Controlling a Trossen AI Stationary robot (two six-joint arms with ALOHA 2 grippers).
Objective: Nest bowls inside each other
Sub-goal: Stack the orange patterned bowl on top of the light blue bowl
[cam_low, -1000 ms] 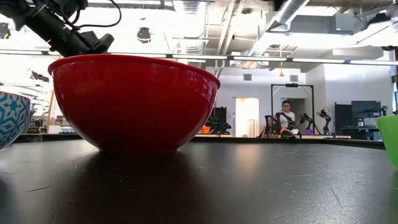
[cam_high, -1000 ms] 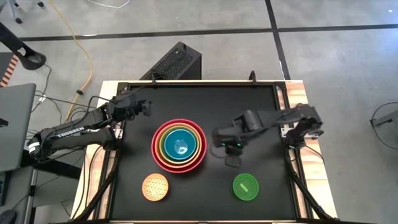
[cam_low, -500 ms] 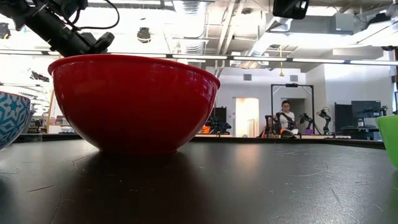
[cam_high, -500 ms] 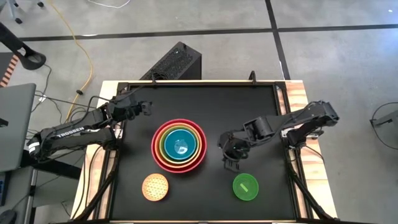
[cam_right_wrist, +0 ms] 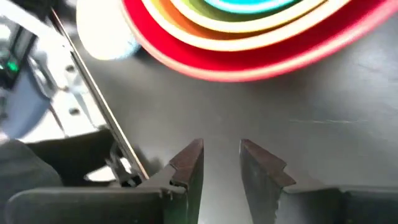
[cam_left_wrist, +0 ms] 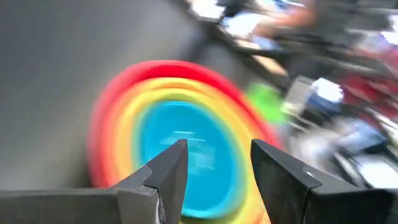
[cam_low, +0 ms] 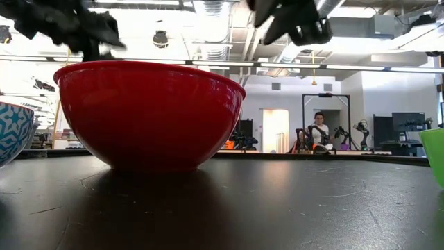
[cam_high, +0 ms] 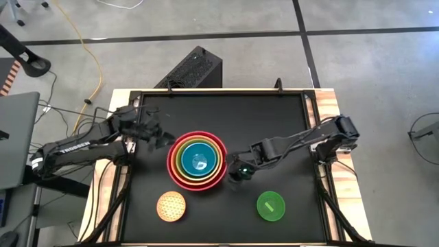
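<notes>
The small orange patterned bowl point(cam_high: 171, 206) should nest inside the teal bowl, so the robot's left gripper should grab it next by its rim.
Four bowls sit nested at the table's middle: a red bowl point(cam_high: 197, 160) outermost, then an orange and a lime-yellow one, with a teal bowl point(cam_high: 197, 158) innermost. A small orange patterned bowl point(cam_high: 171, 206) and a small green bowl point(cam_high: 270, 206) stand apart near the front edge. My left gripper point(cam_high: 164, 139) hangs open above the table, just left of the stack's far-left rim, and faces the stack point(cam_left_wrist: 180, 137). My right gripper point(cam_high: 235, 175) is open close to the stack's right side, with nothing between its fingers point(cam_right_wrist: 221, 149), above the bare mat beside the red bowl's rim point(cam_right_wrist: 249, 68).
The black mat point(cam_high: 288, 123) lies bare to the right of the stack and behind it. A raised frame edge point(cam_high: 319, 158) borders the table on the right. In the low view the red bowl point(cam_low: 149, 114) fills the left half.
My right gripper has come down and gone toward the table's left, up to the stack's right side, rolling its wrist on the way. My left gripper has swung round toward the stack and shifted slightly to the right. No bowl has moved.
</notes>
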